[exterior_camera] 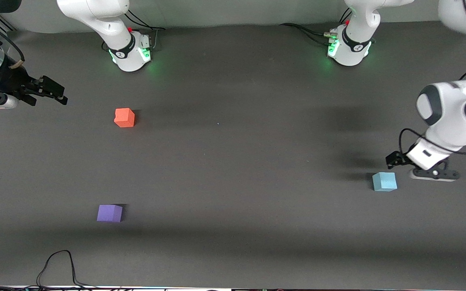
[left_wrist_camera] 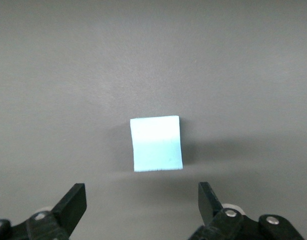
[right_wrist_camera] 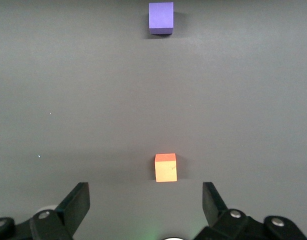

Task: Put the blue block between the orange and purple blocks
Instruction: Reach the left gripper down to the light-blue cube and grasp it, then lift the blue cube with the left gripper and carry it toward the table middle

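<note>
I will place the pale blue block [exterior_camera: 384,181], so my left gripper grabs its sides next.
The pale blue block [exterior_camera: 384,181] lies on the dark table toward the left arm's end; it also shows in the left wrist view [left_wrist_camera: 156,143]. My left gripper [exterior_camera: 433,174] hangs low beside it, open and empty [left_wrist_camera: 142,200], with the block ahead of the jaws, not between them. The orange block [exterior_camera: 124,117] and the purple block [exterior_camera: 109,213] lie toward the right arm's end, the purple one nearer the front camera. Both show in the right wrist view, orange [right_wrist_camera: 165,167] and purple [right_wrist_camera: 160,17]. My right gripper [exterior_camera: 49,93] waits open and empty [right_wrist_camera: 146,200] at the right arm's end of the table.
The two arm bases [exterior_camera: 130,50] [exterior_camera: 348,46] stand along the table's top edge with green lights. A black cable [exterior_camera: 71,270] loops on the table near the front edge. The grey table [exterior_camera: 237,161] is bare between the blue block and the other two.
</note>
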